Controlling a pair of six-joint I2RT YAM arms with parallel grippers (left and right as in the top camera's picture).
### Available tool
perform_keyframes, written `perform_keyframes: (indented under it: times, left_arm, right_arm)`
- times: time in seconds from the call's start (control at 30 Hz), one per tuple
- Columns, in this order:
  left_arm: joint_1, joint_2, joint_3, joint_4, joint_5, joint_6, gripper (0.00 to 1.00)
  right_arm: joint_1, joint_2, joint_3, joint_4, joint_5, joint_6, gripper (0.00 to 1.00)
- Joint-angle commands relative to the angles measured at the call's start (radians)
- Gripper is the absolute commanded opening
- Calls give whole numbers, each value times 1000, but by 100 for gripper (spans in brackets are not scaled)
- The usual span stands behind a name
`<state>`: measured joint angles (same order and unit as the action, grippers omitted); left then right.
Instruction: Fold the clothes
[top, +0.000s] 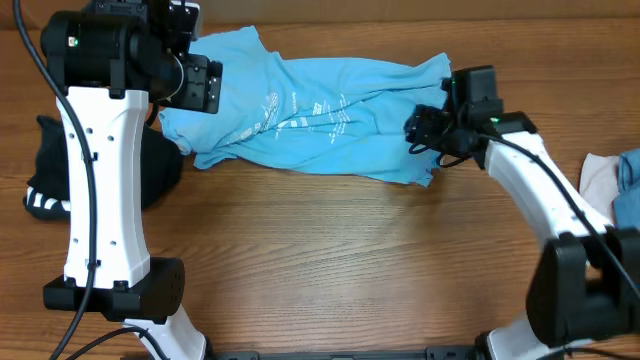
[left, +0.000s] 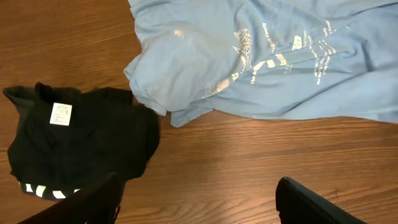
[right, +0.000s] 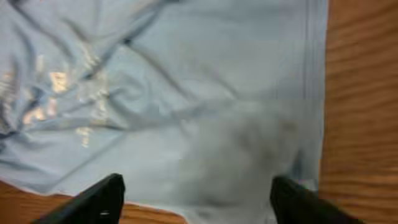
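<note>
Next, my right gripper grips the hemmed edge of the light-blue T-shirt (top: 310, 115) near its front corner (top: 424, 179) to stretch the shirt out for folding.
The clothes lie on the wooden table. A crumpled light-blue T-shirt (top: 310, 115) with pale print lies across the back, also visible in the left wrist view (left: 261, 56) and filling the right wrist view (right: 186, 93). A black garment (top: 160, 165) with white lettering and a white label (left: 60, 114) lies bunched at the left. My left gripper (top: 203, 85) hangs open by the shirt's left end, with bare wood between its fingers (left: 199, 182). My right gripper (top: 422, 128) stands open just above the shirt's right edge (right: 197, 180), gripping nothing.
Another pile of pinkish and blue cloth (top: 612, 180) lies at the table's right edge. The left arm's white column (top: 100, 180) covers part of the black garment. Bare wood (top: 340, 260) runs across the front half of the table.
</note>
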<state>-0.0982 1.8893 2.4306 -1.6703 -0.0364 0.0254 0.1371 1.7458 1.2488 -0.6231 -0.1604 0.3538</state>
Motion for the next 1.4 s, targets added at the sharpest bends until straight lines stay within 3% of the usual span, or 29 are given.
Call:
perform_keyframes:
  times: [0.0, 0.1, 0.17, 0.33, 0.47, 0.53, 0.57, 0.67, 0.8, 0.93, 1.07, 1.13, 1.27, 1.3, 1.37]
  left_arm:
    - [-8, -12, 6, -2, 12, -14, 83]
    - [-8, -12, 6, -13, 42, -10, 83]
    - [-8, -12, 6, -19, 42, -10, 83]
    - [-8, -12, 6, -19, 42, -10, 82]
    - [-8, -12, 6, -19, 42, -10, 82]
    - [-8, -12, 6, -19, 41, -10, 82]
    - [-8, -12, 6, -19, 41, -10, 82]
    - [-8, -12, 6, -19, 41, -10, 82]
    - [-8, -12, 6, -19, 55, -10, 83]
    - [-20, -12, -16, -19, 241, -11, 76]
    - [-97, -12, -226, -7, 276, -25, 73]
    - [-159, -12, -378, 45, 202, -25, 74]
    - [-296, -12, -743, 341, -23, -29, 74]
    - [-337, -12, -882, 541, -106, -26, 75]
    - [-352, -12, -968, 702, -169, -2, 72]
  right_arm:
    - [-6, 19, 8, -43, 2, -11, 82]
    - [-7, 19, 7, -149, 3, -10, 80]
    - [-7, 41, 7, -172, 3, -10, 73]
    - [-6, 127, 7, -53, -35, 118, 55]
    - [-6, 136, 7, -48, -35, 130, 32]
    - [-6, 136, 7, -50, -35, 130, 6]
    - [-6, 136, 8, -47, -35, 129, 4]
    - [-36, 87, 37, -96, -29, 82, 4]
    - [-93, -110, 80, -213, 48, 37, 4]
    - [-105, -228, 80, -269, 69, 4, 4]
    - [-105, -231, 80, -265, 70, 3, 4]
    - [-105, -231, 80, -261, 69, 4, 4]
    - [-105, -231, 80, -261, 62, 5, 4]
    - [-105, -231, 80, -262, 51, 5, 4]
    - [-105, -231, 80, -261, 51, 5, 4]
